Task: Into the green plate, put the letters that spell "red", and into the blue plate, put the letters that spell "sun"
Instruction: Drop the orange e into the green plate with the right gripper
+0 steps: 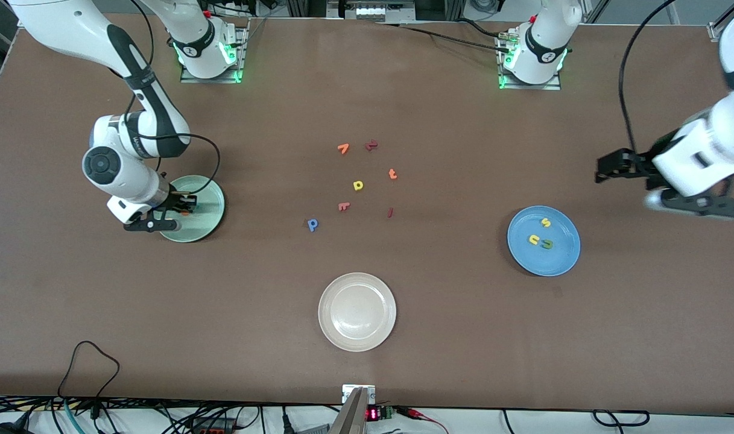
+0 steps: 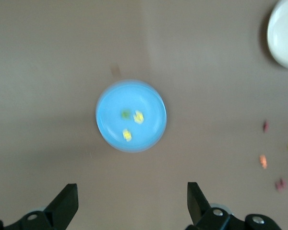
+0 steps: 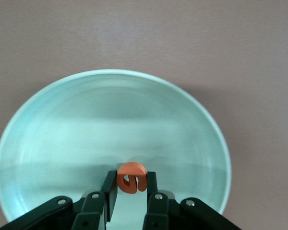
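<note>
My right gripper is holding the orange e (image 1: 184,213) (image 3: 132,166) low over the green plate's bottom, inside the green plate's rim. It should release the e now.
My right gripper (image 1: 181,209) is low over the green plate (image 1: 208,198), shut on the orange e (image 1: 186,212). In the right wrist view the e (image 3: 131,177) stands upright between the fingers (image 3: 109,186) just above the plate's floor (image 3: 110,120). The blue p/d-shaped letter (image 1: 312,225) lies on the table near the middle. The blue plate (image 1: 563,256) holds a yellow s (image 1: 546,222), a yellow u (image 1: 533,240) and a dark green n (image 1: 547,243). My left gripper (image 1: 602,169) hangs open and empty over bare table at the left arm's end; the left wrist view shows the blue plate (image 2: 131,96) past the gripper (image 2: 131,203).
A cream-white plate (image 1: 357,311) sits nearer the front camera, mid-table. Loose letters lie mid-table: a yellow d (image 1: 358,185), an orange t (image 1: 392,174), an orange piece (image 1: 343,147) and dark red pieces (image 1: 371,144), (image 1: 343,206), (image 1: 390,212).
</note>
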You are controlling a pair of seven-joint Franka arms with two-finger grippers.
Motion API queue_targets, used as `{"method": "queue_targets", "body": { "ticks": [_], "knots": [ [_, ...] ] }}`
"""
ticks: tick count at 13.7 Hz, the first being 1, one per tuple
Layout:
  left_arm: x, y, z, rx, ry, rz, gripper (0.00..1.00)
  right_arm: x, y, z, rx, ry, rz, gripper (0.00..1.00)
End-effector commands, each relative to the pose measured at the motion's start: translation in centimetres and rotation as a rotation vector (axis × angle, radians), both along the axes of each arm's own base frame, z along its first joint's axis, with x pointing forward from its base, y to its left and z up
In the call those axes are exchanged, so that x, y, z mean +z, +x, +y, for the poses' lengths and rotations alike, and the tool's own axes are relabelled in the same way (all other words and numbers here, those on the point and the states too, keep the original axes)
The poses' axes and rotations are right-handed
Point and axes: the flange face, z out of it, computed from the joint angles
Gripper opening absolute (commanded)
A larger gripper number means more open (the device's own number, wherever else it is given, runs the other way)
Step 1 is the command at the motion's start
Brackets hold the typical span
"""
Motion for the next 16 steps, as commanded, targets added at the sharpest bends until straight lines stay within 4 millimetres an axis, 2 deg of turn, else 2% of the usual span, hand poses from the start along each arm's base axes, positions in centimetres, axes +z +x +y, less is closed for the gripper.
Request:
{"method": "queue_targets", "body": {
  "ticks": [1,2,4,5,6,7,8,10,12,14,16],
  "knots": [
    [-0.4,-3.8,-0.4,-0.004,0.003,-0.105,1.0,0.3,-0.6,-0.1,0.018,-0.005,-0.013,0.62],
    [-0.4,-4.7,-0.4,-0.005,0.01,-0.1,1.0,0.4,-0.5,-0.1,0.011,-0.004,-0.014,1.0],
    [-0.5,-5.6,-1.1,-0.048,0.073,-0.057,1.0,1.0,-0.4,0.3,0.007,-0.005,-0.02,1.0],
    [-0.4,-5.9,-2.2,-0.07,0.077,-0.053,1.0,2.1,0.1,1.3,0.021,-0.002,-0.045,1.0],
    [-0.3,-5.9,-2.3,-0.074,0.078,-0.05,1.0,3.1,0.9,3.3,0.051,0.008,-0.068,1.0],
    [-0.4,-6.0,-2.3,-0.072,0.079,-0.035,1.0,3.9,1.8,5.8,0.084,0.02,-0.093,1.0],
    [-0.6,-6.1,-2.2,-0.075,0.082,0.023,1.0,5.0,3.0,9.5,0.138,0.039,-0.122,1.0],
    [-0.2,-5.9,-2.4,-0.079,0.081,0.022,1.0,6.1,3.9,15.6,0.227,0.059,-0.157,1.0],
    [-0.4,-5.7,-2.3,-0.077,0.079,0.023,1.0,6.3,4.2,20.2,0.261,0.099,-0.168,0.97],
    [-0.3,-5.6,-2.1,-0.074,0.079,0.02,1.0,6.7,4.4,24.0,0.281,0.136,-0.172,0.86],
    [0.0,-5.5,-2.3,-0.077,0.078,0.011,1.0,6.5,4.0,29.1,0.332,0.158,-0.162,0.85]
  ]
}}
